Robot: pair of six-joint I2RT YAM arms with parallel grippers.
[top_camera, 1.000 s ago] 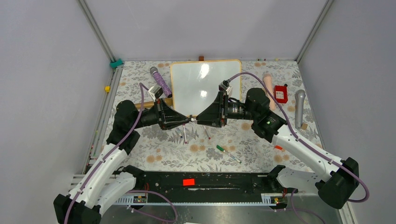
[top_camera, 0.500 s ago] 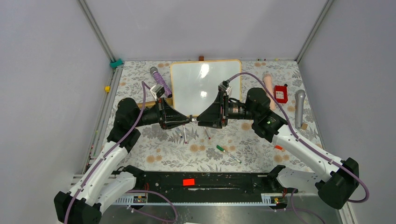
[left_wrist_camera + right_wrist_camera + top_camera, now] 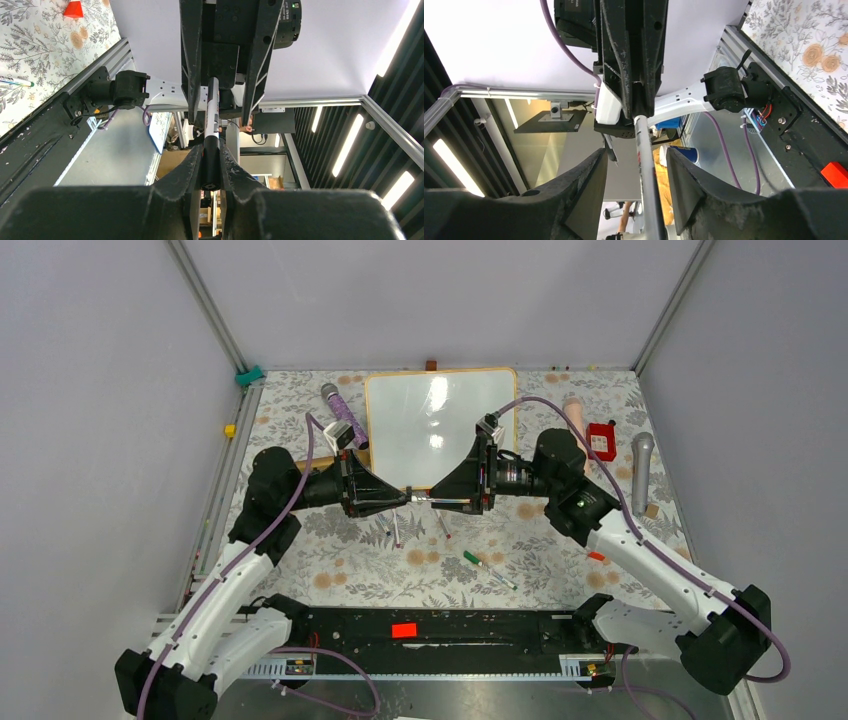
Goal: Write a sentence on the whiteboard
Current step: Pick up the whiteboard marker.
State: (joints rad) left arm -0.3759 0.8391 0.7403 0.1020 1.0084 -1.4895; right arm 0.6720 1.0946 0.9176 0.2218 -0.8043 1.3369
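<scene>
My right gripper will grip the marker's white body, so the end with the black cap stays free to uncap and write.
The whiteboard [image 3: 440, 425] lies flat at the back of the table, blank, with only light glare on it; no sentence shows. A marker [image 3: 421, 500] with a white barrel and black cap is held level between the two arms. My left gripper [image 3: 402, 498] is shut on its black cap end, as the left wrist view [image 3: 211, 156] shows. My right gripper [image 3: 438, 502] is open, and in the right wrist view [image 3: 636, 154] its fingers stand either side of the marker's barrel [image 3: 647, 186] with gaps on both sides.
A green marker [image 3: 488, 569] and three thin pens [image 3: 396, 530] [image 3: 442, 526] lie on the floral cloth in front. A purple cylinder [image 3: 343, 416] lies left of the board. A beige cylinder [image 3: 576, 430], red box [image 3: 601, 440] and grey microphone [image 3: 641, 472] lie right.
My right gripper has drawn back to the right along the marker, so more of the barrel shows between the grippers. The left arm has barely moved.
</scene>
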